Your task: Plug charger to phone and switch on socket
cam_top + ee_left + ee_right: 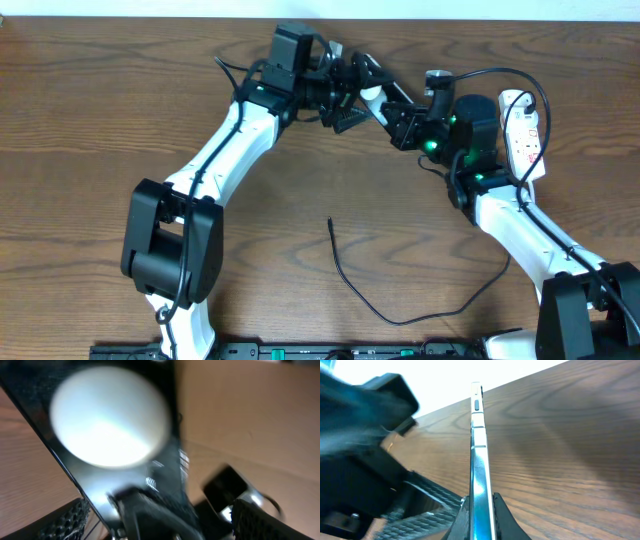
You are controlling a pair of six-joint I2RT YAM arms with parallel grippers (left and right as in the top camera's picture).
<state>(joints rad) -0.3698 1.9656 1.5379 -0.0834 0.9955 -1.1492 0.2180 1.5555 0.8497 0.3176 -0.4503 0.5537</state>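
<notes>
My left gripper grabs the phone point(368, 96) by its end away from my right gripper next, which leaves the phone's opposite end free for the charger.
The phone point(368, 96) is held off the table at the back centre, between the two arms. My right gripper point(398, 118) is shut on it. In the right wrist view the phone point(478, 445) stands edge-on, pinched between my right gripper's point(480, 515) two dark fingers. My left gripper point(345, 108) is open, its textured fingers point(65, 522) wide on either side of the glossy phone screen point(110, 415), blurred. The charger point(385, 305) lies loose on the table in front, its tip point(330, 220) pointing away. The socket point(522, 130) lies at the back right.
Wooden table point(90, 120) all around. Black robot cables loop over the right arm near the socket. The left arm's base point(226, 353) stands front left, the right arm's base point(585, 300) front right. A pale wall edge runs behind the table.
</notes>
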